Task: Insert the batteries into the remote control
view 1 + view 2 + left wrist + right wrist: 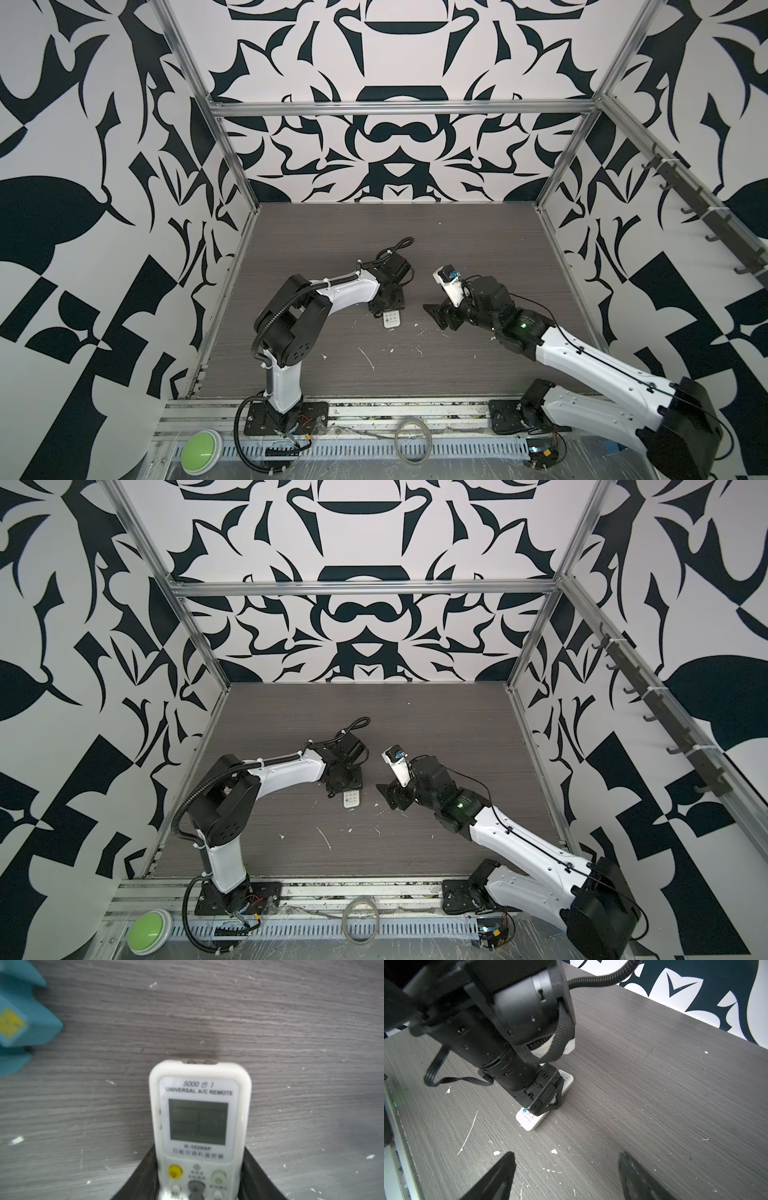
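Observation:
The white remote control [392, 321] is face up at the table with empty, flat table around it and would end flat there, so my left gripper will open now.
The white remote control [199, 1122] lies face up on the grey table, its grey display and top buttons showing. My left gripper [198, 1167] is shut on it, one black finger [145, 1172] against each long side. In both top views the left gripper [386, 309] [345, 789] covers most of the remote control [392, 321] [352, 799]. In the right wrist view the remote control [529, 1122] pokes out from under that gripper. My right gripper [566, 1155] [440, 316] hovers open and empty just right of the remote. The batteries are out of view.
A teal-blue figure with a yellow patch [20, 1022] stands on the table at the edge of the left wrist view. White flecks and scratches [365, 357] mark the tabletop. Metal frame posts [232, 174] and patterned walls enclose the table. A green button [201, 453] sits at the front rail.

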Controlling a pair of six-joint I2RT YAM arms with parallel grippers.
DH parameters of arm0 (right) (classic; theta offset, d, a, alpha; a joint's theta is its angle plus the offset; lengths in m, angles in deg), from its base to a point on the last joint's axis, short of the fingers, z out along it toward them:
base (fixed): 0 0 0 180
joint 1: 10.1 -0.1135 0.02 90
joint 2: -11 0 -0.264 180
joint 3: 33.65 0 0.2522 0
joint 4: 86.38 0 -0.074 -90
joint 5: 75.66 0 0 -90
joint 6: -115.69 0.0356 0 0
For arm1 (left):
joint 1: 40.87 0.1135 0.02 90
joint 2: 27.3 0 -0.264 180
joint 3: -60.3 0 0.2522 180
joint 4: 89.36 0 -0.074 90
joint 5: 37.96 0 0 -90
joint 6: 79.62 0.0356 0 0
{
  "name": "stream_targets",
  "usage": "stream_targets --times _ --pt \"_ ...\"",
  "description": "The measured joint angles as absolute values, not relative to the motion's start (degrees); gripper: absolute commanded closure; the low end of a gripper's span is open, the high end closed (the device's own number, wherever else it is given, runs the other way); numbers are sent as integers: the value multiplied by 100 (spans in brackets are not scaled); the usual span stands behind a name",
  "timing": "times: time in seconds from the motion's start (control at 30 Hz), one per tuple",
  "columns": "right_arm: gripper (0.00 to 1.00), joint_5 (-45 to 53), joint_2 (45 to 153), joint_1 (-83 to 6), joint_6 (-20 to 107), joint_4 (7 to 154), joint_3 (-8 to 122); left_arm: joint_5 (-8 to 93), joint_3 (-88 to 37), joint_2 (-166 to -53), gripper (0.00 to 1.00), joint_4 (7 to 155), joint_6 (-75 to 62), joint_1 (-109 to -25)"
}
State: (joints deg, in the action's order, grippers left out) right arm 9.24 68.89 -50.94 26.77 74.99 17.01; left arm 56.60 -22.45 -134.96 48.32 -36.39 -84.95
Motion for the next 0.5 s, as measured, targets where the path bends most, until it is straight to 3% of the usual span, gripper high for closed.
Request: stream_targets --times 0.4,0.5 --pt "19 996 6662 -5094 2680 7497 1699 5719 -2254 -13496 35 4856 -3621 -8495" --pt "19 1031 6644 -5094 2693 7497 1697 5745 -2236 -13480 23 4935 -3610 -8495"
